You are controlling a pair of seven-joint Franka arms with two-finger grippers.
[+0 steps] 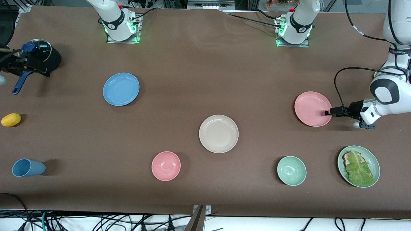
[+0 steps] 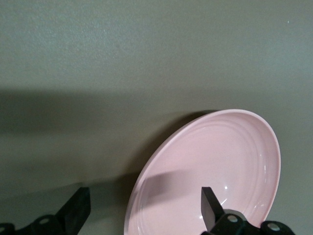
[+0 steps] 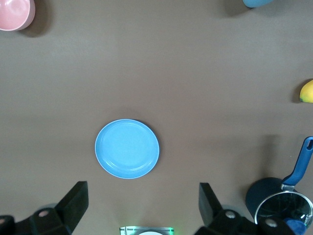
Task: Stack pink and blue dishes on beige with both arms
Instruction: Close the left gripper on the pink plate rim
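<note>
Fingers straddle the pink plate's rim [image 2: 135, 188] and reach past it; closing now would catch the plate, so it is time for my left gripper to close.
The salmon pink plate [image 1: 311, 107] lies toward the left arm's end of the table. My left gripper [image 1: 327, 113] reaches in low from the side and is open. In the left wrist view the pink plate's [image 2: 215, 161] rim lies between the left gripper's [image 2: 144, 203] fingers, one over the plate's inside and one over bare table. The light blue plate [image 1: 121, 89] lies near the right arm's base. My right gripper [image 3: 142, 200] hangs open high over the table beside the blue plate [image 3: 127, 148]; it is at the left edge of the front view. The beige plate [image 1: 218, 133] sits mid-table with nothing on it.
A pink bowl [image 1: 166, 166] and a green bowl [image 1: 291, 170] stand nearer the front camera than the beige plate. A green plate with toast and lettuce [image 1: 358, 166], a blue cup [image 1: 27, 167], a yellow fruit [image 1: 11, 119] and a lidded dark pot [image 1: 41, 56] stand along the table's ends.
</note>
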